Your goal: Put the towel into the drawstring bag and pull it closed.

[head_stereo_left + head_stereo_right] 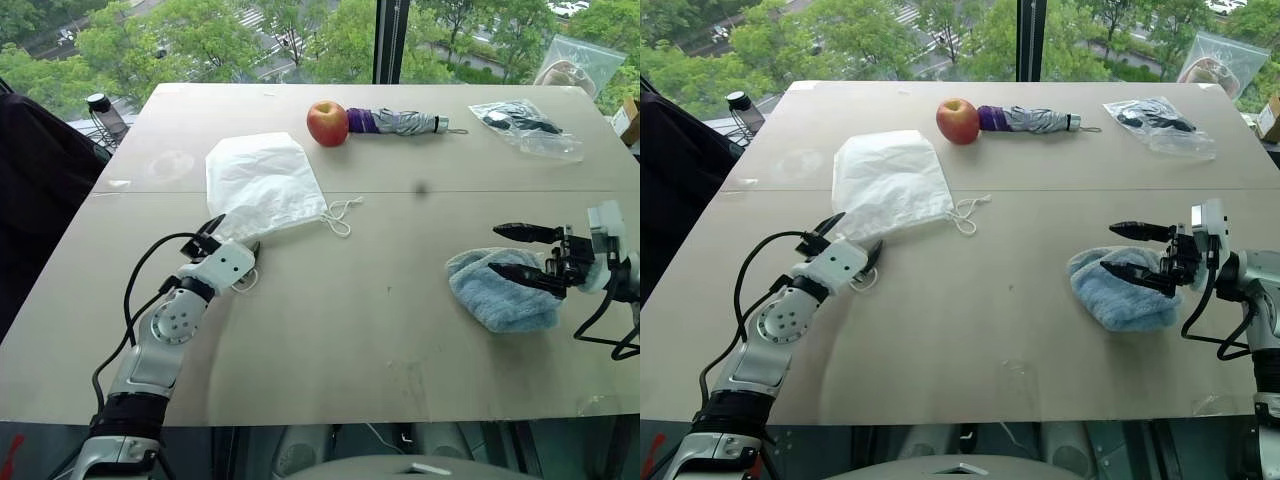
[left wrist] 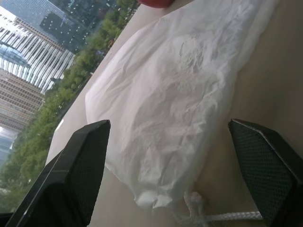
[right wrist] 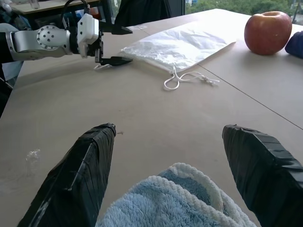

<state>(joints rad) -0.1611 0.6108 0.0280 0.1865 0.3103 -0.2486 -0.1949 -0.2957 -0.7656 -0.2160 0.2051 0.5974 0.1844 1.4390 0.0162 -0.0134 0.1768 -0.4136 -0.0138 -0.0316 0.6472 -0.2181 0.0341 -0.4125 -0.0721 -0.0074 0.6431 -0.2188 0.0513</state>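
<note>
The drawstring bag lies flat on the tabletop; my left gripper will grab it next by the crumpled edge of its opening (image 2: pixel 158 196).
The white drawstring bag (image 1: pixel 262 185) lies flat on the left half of the table, its cord loops (image 1: pixel 340 215) trailing from the near right corner. My left gripper (image 1: pixel 235 238) is open at the bag's near left corner. In the left wrist view the fingers (image 2: pixel 71 175) stand wide on either side of that corner and a bit of cord (image 2: pixel 208 217). The light-blue towel (image 1: pixel 500 295) sits bunched at the right. My right gripper (image 1: pixel 498 250) is open and points left, straddling the towel's top edge; the towel (image 3: pixel 175 198) lies between its fingers (image 3: pixel 80 175).
A red apple (image 1: pixel 327 122) and a folded umbrella (image 1: pixel 395 122) lie at the far middle. A clear plastic bag (image 1: pixel 525 125) with dark items lies far right, another bag (image 1: pixel 575 65) beyond the corner. A bottle (image 1: pixel 105 115) stands off the far left edge.
</note>
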